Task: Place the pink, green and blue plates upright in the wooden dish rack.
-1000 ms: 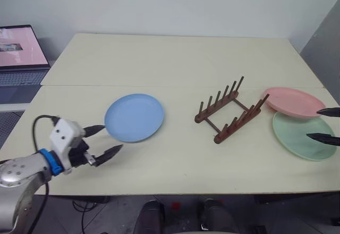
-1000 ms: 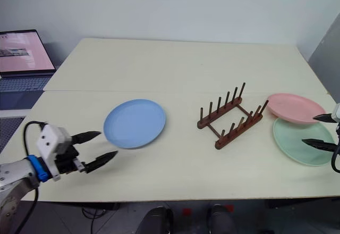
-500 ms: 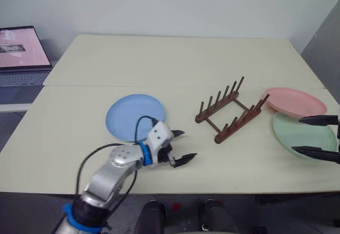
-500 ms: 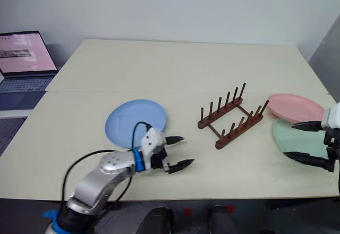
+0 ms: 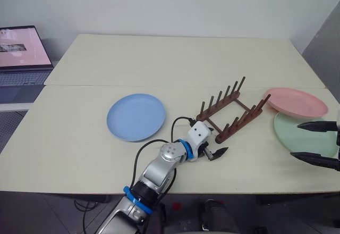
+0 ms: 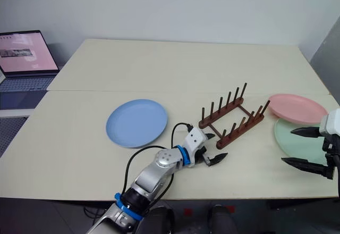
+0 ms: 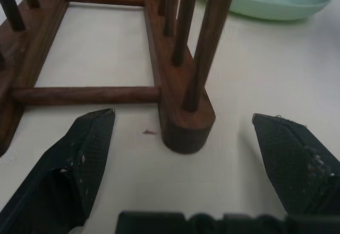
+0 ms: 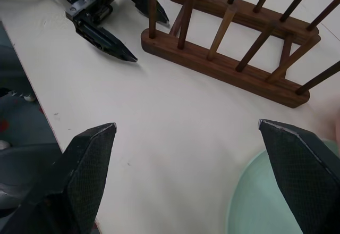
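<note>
The wooden dish rack needs to be set ready for the plates, so my left gripper will next grab the rack's front bar by the rounded end block [image 5: 221,138] [image 7: 186,130].
The light blue plate [image 5: 136,116] lies flat left of the table's centre. The wooden dish rack [image 5: 229,113] stands empty right of centre. The pink plate [image 5: 295,102] lies at the right, its near edge over the green plate [image 5: 303,135]. My left gripper [image 5: 218,143] is open and low over the table, its fingers either side of the near end of the rack's [image 7: 85,94] front bar, with nothing held. My right gripper [image 5: 295,140] is open above the green plate's [image 8: 260,202] near-left part and empty. The right wrist view shows the left gripper [image 8: 150,40] at the rack's [image 8: 228,66] end.
A laptop [image 5: 21,53] with a lit screen stands off the table at the far left. A seam crosses the cream table [image 5: 159,58] behind the plates. A grey panel [image 5: 324,48] rises at the right, and the table's front edge runs just below the left gripper.
My left arm has swept to the right, from beside the blue plate to the rack's near end. The right gripper has drifted left over the green plate. Both stayed open.
</note>
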You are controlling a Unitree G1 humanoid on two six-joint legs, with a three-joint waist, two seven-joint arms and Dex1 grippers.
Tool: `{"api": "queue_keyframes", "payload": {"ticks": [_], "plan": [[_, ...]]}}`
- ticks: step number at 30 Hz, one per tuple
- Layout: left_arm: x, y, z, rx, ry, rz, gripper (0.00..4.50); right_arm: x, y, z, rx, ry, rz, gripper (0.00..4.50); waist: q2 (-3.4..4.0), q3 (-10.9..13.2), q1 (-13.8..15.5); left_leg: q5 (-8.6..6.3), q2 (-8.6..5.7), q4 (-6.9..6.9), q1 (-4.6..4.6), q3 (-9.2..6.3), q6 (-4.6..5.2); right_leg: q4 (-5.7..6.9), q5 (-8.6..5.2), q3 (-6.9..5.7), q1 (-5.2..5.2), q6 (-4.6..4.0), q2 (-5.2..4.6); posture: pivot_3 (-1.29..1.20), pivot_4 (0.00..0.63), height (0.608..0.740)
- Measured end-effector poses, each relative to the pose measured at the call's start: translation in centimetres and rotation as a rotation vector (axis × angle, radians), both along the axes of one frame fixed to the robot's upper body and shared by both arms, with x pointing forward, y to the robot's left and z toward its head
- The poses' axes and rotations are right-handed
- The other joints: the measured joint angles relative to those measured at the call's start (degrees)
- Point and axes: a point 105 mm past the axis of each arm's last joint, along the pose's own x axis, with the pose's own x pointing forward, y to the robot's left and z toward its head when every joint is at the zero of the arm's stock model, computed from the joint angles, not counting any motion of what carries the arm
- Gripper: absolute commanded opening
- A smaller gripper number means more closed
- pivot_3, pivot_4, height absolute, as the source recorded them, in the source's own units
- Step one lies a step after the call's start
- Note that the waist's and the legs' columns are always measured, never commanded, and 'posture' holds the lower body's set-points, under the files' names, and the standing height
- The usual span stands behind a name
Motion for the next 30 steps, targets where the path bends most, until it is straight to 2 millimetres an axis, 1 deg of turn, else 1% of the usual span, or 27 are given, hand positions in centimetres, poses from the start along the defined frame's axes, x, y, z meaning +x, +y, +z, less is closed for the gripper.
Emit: {"api": "queue_keyframes", "payload": {"ticks": [1, 4, 8, 13, 14, 17, 20, 23, 24, 27, 29, 30], "plan": [[0.0, -0.2, 0.0, -0.001, -0.002, 0.001, 4.5, 0.0, 0.0, 0.1, -0.002, -0.004, -0.001, 4.49, -0.01, 0.0, 0.0, 0.0, 0.0, 0.0, 0.0, 0.0, 0.0, 0.0, 0.0, 0.0, 0.0, 0.0, 0.0, 0.0, 0.15, 0.74], [0.1, -0.6, -0.1, -0.005, -0.012, 0.006, 3.93, -0.1, 0.0, 0.2, -0.001, -0.002, -0.003, 4.5, -0.01, 0.0, 0.1, 0.0, -0.02, 0.01, 0.0, 0.0, 0.0, -0.01, 0.0, -0.01, 0.01, 0.01, -0.01, 0.0, 0.15, 0.74], [0.3, -1.3, -0.2, -0.006, -0.025, 0.016, 2.79, -0.1, 0.1, 0.1, 0.001, -0.002, -0.003, 4.5, -0.04, 0.0, 0.2, 0.0, -0.03, 0.15, -0.02, -0.01, 0.0, -0.01, 0.02, 0.0, 0.06, 0.03, -0.02, 0.0, 0.15, 0.74], [0.8, -1.6, -0.3, 0.015, -0.058, 0.037, 1.28, -0.1, 0.2, 0.1, 0.003, -0.006, -0.002, 4.5, -0.04, 0.0, 0.2, -0.04, -0.01, 0.56, -0.14, -0.06, 0.06, 0.02, -0.01, -0.02, 0.09, -0.07, -0.03, 0.0, 0.15, 0.74], [0.9, -1.6, -0.3, 0.015, -0.062, 0.046, 1.04, -0.1, 0.3, 0.1, 0.003, -0.008, -0.001, 4.5, -0.04, 0.0, 0.2, -0.05, -0.01, 0.64, -0.17, -0.06, 0.08, 0.01, 0.03, -0.01, 0.09, -0.05, -0.03, 0.0, 0.15, 0.74], [1.2, -1.5, -0.3, 0.026, -0.084, 0.053, 1.04, 0.0, 0.3, 0.0, 0.008, -0.015, -0.009, 4.5, -0.06, 0.0, 0.2, -0.05, -0.02, 0.75, -0.23, -0.06, 0.09, 0.01, 0.1, 0.02, 0.08, 0.0, -0.03, 0.0, 0.15, 0.74], [1.5, -0.5, -0.3, 0.046, -0.112, 0.057, 1.04, -0.1, 0.3, -0.1, 0.013, -0.017, -0.012, 4.5, -0.06, 0.0, -0.1, -0.05, 0.01, 0.73, -0.25, -0.04, 0.09, 0.01, 0.11, 0.06, 0.04, -0.01, 0.0, 0.0, 0.15, 0.74], [1.8, 1.5, 0.1, 0.068, -0.142, 0.054, 1.04, -0.3, 0.4, -0.5, 0.019, -0.008, -0.016, 4.5, 0.06, -0.1, -0.8, -0.05, 0.11, 0.63, -0.26, -0.08, 0.09, 0.04, 0.11, 0.06, -0.01, -0.02, 0.1, 0.0, 0.15, 0.74], [1.7, 2.5, 0.2, 0.074, -0.147, 0.042, 1.04, -0.3, 0.4, -0.6, 0.024, -0.01, -0.019, 4.5, 0.09, -0.1, -1.0, -0.05, 0.15, 0.6, -0.27, -0.09, 0.08, 0.04, 0.17, 0.06, -0.04, 0.1, 0.16, 0.0, 0.15, 0.74], [1.3, 4.6, 0.8, 0.091, -0.151, -0.011, 1.04, -0.4, 0.5, -0.9, 0.03, -0.009, -0.03, 4.5, 0.18, -0.2, -1.0, -0.06, 0.13, 0.59, -0.32, -0.12, 0.08, 0.03, 0.17, 0.03, -0.06, 0.1, 0.16, 0.0, 0.15, 0.74], [0.9, 5.3, 1.1, 0.101, -0.145, -0.063, 1.04, -0.5, 0.7, -1.0, 0.03, -0.011, -0.026, 4.5, 0.18, -0.2, -0.9, -0.06, 0.09, 0.63, -0.37, -0.12, 0.09, -0.01, 0.15, 0.02, -0.06, 0.06, 0.11, 0.0, 0.15, 0.74], [0.4, 5.5, 1.2, 0.094, -0.125, -0.115, 1.04, -0.5, 0.8, -1.0, 0.03, -0.011, -0.025, 4.5, 0.17, -0.2, -0.9, -0.06, 0.08, 0.65, -0.4, -0.12, 0.09, -0.03, 0.12, 0.01, -0.07, 0.01, 0.09, 0.0, 0.15, 0.74]]}}
